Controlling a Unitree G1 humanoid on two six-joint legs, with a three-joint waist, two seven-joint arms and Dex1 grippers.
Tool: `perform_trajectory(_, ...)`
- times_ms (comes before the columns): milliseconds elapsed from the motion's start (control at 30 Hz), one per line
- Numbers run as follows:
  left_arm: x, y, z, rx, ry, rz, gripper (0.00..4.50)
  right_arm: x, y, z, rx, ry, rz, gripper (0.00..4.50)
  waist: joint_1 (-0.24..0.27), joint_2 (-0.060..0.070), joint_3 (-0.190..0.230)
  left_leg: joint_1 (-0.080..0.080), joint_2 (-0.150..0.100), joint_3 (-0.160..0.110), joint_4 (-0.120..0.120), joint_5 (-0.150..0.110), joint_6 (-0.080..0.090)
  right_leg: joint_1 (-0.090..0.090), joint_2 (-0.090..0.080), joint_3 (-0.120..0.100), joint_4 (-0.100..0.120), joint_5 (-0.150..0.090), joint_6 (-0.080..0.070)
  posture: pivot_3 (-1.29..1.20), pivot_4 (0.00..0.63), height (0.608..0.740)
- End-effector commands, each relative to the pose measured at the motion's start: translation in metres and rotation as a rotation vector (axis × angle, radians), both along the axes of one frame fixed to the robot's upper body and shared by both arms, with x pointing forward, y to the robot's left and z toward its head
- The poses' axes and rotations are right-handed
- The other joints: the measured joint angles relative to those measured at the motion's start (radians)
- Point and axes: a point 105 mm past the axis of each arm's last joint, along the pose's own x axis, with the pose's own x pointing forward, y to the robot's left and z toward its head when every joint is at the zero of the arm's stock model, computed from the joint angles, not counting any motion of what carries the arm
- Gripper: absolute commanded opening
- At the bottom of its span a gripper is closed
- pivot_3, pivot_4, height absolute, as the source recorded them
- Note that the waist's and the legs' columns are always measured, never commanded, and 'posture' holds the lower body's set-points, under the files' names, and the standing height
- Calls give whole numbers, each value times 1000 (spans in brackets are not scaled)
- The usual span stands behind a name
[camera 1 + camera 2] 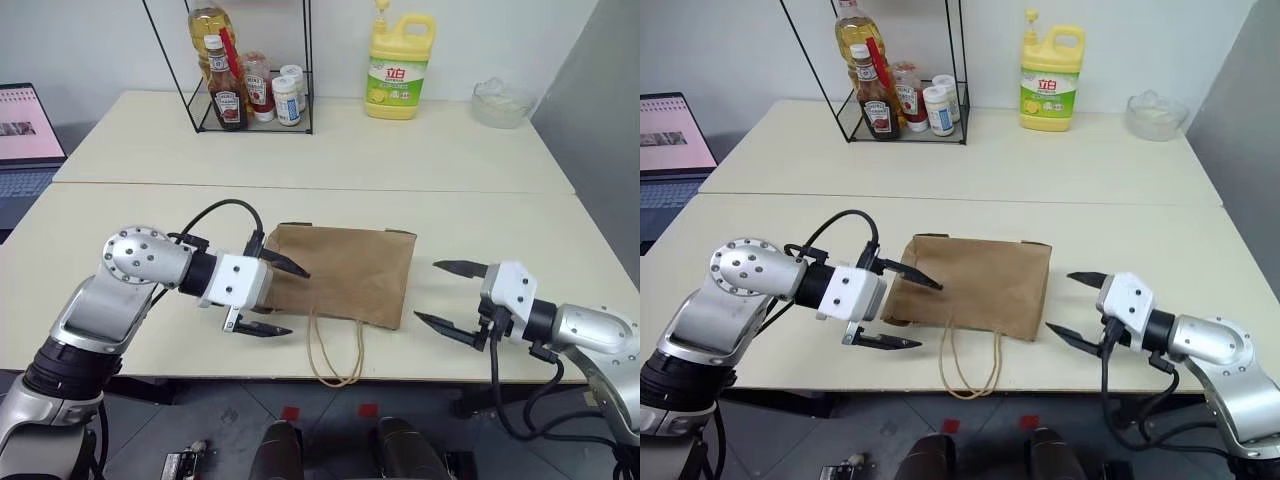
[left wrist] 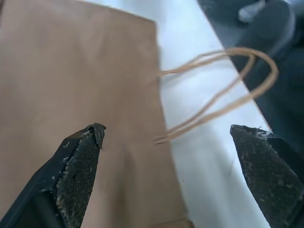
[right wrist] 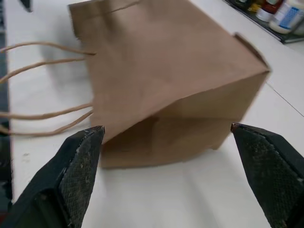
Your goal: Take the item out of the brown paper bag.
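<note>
My left gripper grabs the bag by its twisted loop handle [image 1: 360, 352] next, which sticks out past the table's edge, since the brown paper [image 1: 340, 268] lies flat.
The brown paper bag [image 1: 345, 270] lies flat on the near table, and its two twisted handles [image 1: 335, 355] hang over the front edge. The bag is in plain view. My left gripper [image 1: 290, 300] is open at the bag's left end, one finger over the bag's edge and the other by its front corner. In the left wrist view the left gripper [image 2: 167, 129] has the bag [image 2: 71, 80] and the handles [image 2: 223, 90] ahead of its fingers. My right gripper [image 1: 432, 292] is open just off the bag's right end, not touching it. The right wrist view shows the right gripper [image 3: 167, 128] facing that end of the bag [image 3: 161, 80].
On the far table stand a wire rack [image 1: 245, 90] with sauce bottles and jars, a yellow detergent jug [image 1: 398, 70] and a glass bowl [image 1: 498, 100]. A laptop [image 1: 25, 130] sits at the far left. The bag lies close to the table's front edge [image 1: 400, 378].
</note>
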Motion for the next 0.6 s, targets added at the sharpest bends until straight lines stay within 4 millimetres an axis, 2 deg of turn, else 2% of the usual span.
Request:
perform_trajectory(33,-1,-12,-11,-31,-83,-78,4500,-11,7,1,-37,-59,84,4473,1,0,0,0,0,0,0,0,0,0,0,0,0,0,0,0,150,740)
perform_trajectory(200,-2,-28,-32,-82,-116,-128,4500,-13,11,-4,-32,-61,85,4473,8,0,0,0,0,0,1,0,0,1,0,0,0,0,0,0,150,740)
perform_trajectory(300,-5,-35,-33,-117,-103,-130,4500,-10,10,-3,-20,-59,60,4473,10,0,0,0,0,0,1,0,0,1,0,0,0,0,0,0,150,740)
perform_trajectory(467,-4,-38,-32,-172,-50,-76,4500,-12,7,-6,-24,-45,47,4473,12,0,0,0,0,0,2,0,0,1,0,0,0,0,0,0,150,740)
perform_trajectory(600,-3,-29,-30,-145,-69,-79,4500,-16,3,-11,-46,-34,49,4473,13,0,0,0,0,-1,2,0,0,1,0,0,1,0,0,0,150,740)
